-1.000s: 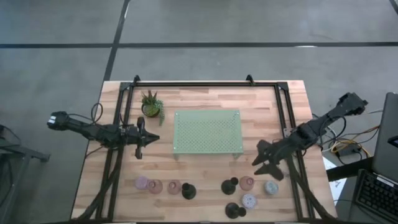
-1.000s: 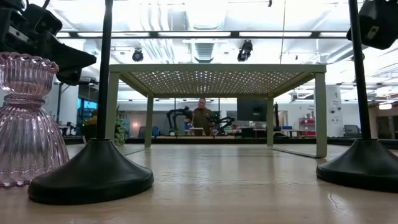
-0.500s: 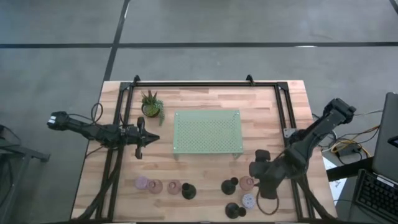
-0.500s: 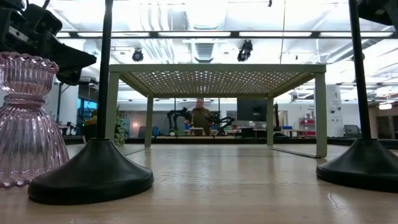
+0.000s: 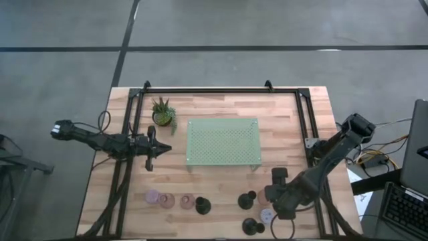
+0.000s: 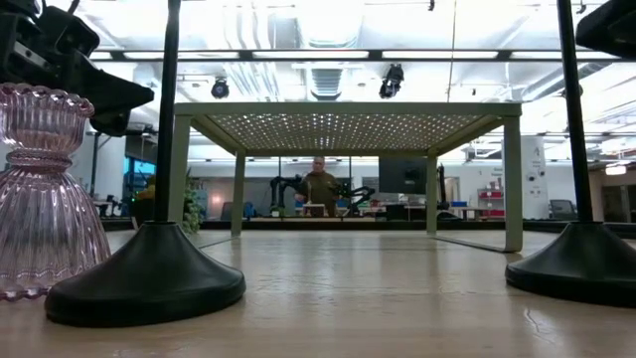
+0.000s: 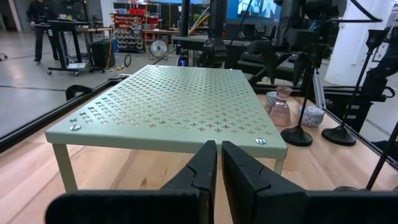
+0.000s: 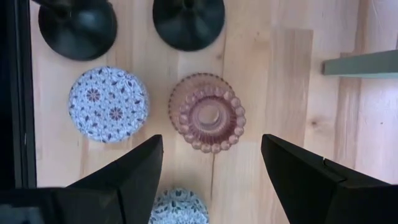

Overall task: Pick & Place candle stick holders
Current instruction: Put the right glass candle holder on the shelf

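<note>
My right gripper grabs the pink glass holder by its beaded rim next, to place it on the green tray.
Two groups of candle stick holders stand on their round bases near the table's front edge. The left group is a lilac one [image 5: 152,197], two pink ones [image 5: 167,200] and a black one [image 5: 202,205]. The right group includes a black one [image 5: 247,199], a pink glass one [image 8: 208,115], a blue-patterned one [image 8: 107,104] and another black one [image 5: 251,227]. My right gripper [image 8: 211,149] is open, points down, and hangs above the pink glass holder [image 5: 265,196] without touching it. My left gripper [image 5: 160,150] is shut and empty, left of the green tray [image 5: 223,140].
The pale green perforated tray [image 7: 168,106] stands on legs at mid-table. A small potted plant [image 5: 162,114] is at its far left. A black frame [image 5: 207,90] runs around the table's far and side edges. A second patterned holder [image 8: 180,208] lies close to my right gripper.
My right gripper has moved toward the table's near edge and leftward, from beside the tray's right corner to above the right group of holders. It has tipped to point down. It stays open.
</note>
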Action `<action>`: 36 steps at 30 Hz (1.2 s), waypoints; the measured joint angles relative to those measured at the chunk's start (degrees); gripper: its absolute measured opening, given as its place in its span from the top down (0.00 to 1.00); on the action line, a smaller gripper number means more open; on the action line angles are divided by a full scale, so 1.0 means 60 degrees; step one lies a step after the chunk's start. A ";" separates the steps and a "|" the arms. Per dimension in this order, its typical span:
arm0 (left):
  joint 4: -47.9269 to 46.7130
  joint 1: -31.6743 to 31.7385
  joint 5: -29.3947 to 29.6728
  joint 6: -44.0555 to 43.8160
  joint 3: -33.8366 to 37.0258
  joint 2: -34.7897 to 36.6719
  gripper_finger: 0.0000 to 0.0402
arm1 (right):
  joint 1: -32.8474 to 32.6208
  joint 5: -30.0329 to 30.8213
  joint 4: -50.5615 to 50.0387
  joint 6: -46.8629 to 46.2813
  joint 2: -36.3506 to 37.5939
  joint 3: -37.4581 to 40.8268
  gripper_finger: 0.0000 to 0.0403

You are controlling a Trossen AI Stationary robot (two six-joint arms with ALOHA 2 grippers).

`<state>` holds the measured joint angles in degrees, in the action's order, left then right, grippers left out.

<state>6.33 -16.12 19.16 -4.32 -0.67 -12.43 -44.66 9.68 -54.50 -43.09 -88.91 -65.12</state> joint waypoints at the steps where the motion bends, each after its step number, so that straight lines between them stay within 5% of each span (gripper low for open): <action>1: 0.0003 0.0004 0.0000 0.0001 0.0000 0.0004 0.92 | -0.0001 0.0050 0.0010 0.0000 -0.0038 0.0012 0.33; 36: 0.0003 0.0000 0.0000 0.0000 0.0000 0.0000 0.92 | -0.0036 0.0568 0.1515 0.0294 -0.0159 0.0579 0.40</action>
<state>6.35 -16.12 19.16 -4.32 -0.67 -12.43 -44.88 13.09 -45.41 -41.33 -89.87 -61.65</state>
